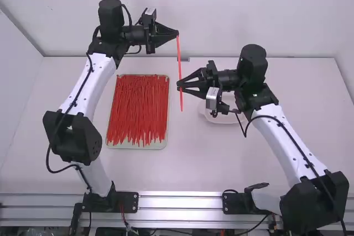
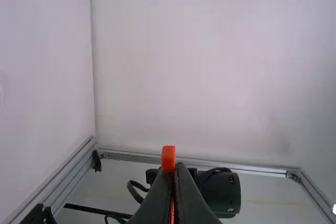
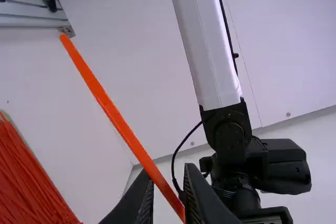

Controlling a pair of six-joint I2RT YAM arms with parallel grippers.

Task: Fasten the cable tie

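I should grab the cable tie by its tail end [image 1: 181, 102] with my right gripper next. Then I can thread it through the tie's head [image 1: 177, 36].
A red cable tie [image 1: 180, 73] hangs straight down from my left gripper [image 1: 176, 33], which is raised high over the table's back and shut on the tie's upper end. The tie's head [image 2: 168, 158] pokes out past the pressed-together fingertips. My right gripper [image 1: 179, 85] sits at the tie's lower half, level with it, open. In the right wrist view the tie [image 3: 113, 114] runs slantwise between my right gripper [image 3: 167, 203] fingers, lying close to one finger [image 3: 198, 199] with a small gap to the other.
A tray [image 1: 138, 145] heaped with dozens of red cable ties [image 1: 138, 109] lies left of the middle; the heap [image 3: 23, 182] also shows beside the right fingers. A small white dish [image 1: 219, 118] rests under the right wrist. The left arm's white link [image 3: 207, 45] stands behind the tie.
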